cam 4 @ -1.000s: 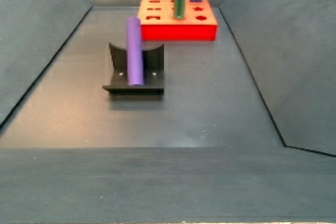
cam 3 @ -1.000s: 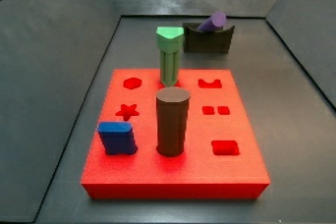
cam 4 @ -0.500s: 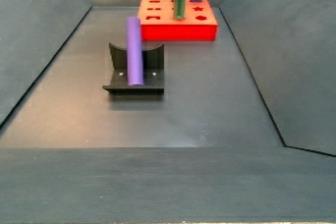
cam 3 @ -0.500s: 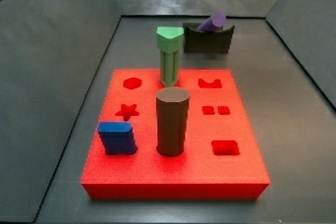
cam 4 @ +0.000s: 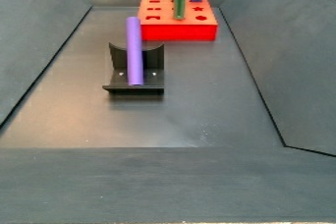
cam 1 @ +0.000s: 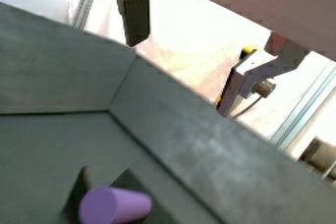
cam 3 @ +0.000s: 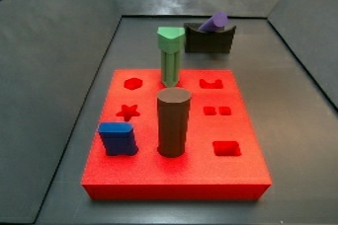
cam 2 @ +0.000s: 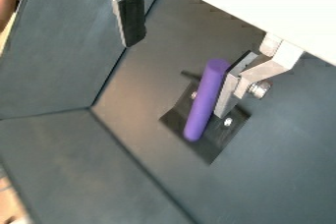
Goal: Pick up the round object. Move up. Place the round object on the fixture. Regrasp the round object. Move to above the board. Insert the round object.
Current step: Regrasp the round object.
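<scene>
The gripper reaches the purple peg next and takes hold of its raised end (cam 3: 222,16), leaving its other end free to enter the board (cam 3: 179,184).
The round object, a slim purple peg (cam 4: 133,49), lies in the notch of the dark fixture (cam 4: 134,86). Its end pokes above the fixture (cam 3: 211,40) at the back in a side view (cam 3: 215,20). The red board (cam 3: 179,184) with shaped holes shows in both side views (cam 4: 178,32). My gripper (cam 2: 180,56) appears only in the wrist views (cam 1: 191,51). It is open with nothing between its fingers, and it hangs well above the purple peg (cam 2: 203,100), apart from it. The peg's end (cam 1: 116,205) also shows below the gripper.
On the board stand a green peg (cam 3: 171,56) with a pentagonal top, a thick dark brown cylinder (cam 3: 173,122) and a blue block (cam 3: 118,137). Sloped grey walls (cam 4: 53,61) enclose the dark floor around the fixture.
</scene>
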